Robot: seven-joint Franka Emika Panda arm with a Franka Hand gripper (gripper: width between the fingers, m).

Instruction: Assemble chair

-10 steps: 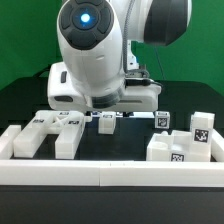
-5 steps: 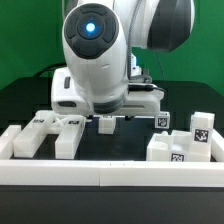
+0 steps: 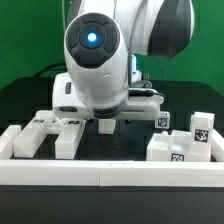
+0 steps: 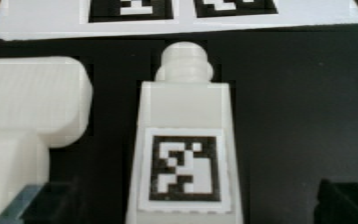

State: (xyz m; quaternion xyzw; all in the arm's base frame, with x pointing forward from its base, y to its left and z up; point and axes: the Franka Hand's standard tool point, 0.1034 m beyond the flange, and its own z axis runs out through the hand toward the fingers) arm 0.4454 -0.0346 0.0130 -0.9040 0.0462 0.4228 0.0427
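Note:
My gripper's fingers stand beside the tagged end of the white chair leg (image 3: 107, 126), and closing now would catch the leg, so it is time to close on it.
A white chair leg (image 4: 185, 140), a long block with a rounded peg at one end and a black-and-white tag on its face, lies flat on the black table. My gripper (image 4: 185, 205) is open, with one dark finger on each side of the leg's tagged end, apart from it. In the exterior view the gripper (image 3: 106, 121) hangs low over this leg (image 3: 107, 126), which mostly hides behind it. A larger white chair part (image 4: 25, 110) lies close beside the leg. More chair parts lie at the exterior view's left (image 3: 55, 130) and right (image 3: 175, 150).
The marker board (image 4: 176, 15) lies just past the leg's peg end. Two tagged white blocks (image 3: 160, 120) (image 3: 201, 128) stand at the exterior view's right. A long white border rail (image 3: 110, 175) runs along the front.
The arm has come down over the leg in the middle. Its body now hides most of the leg in the exterior view. No part has moved.

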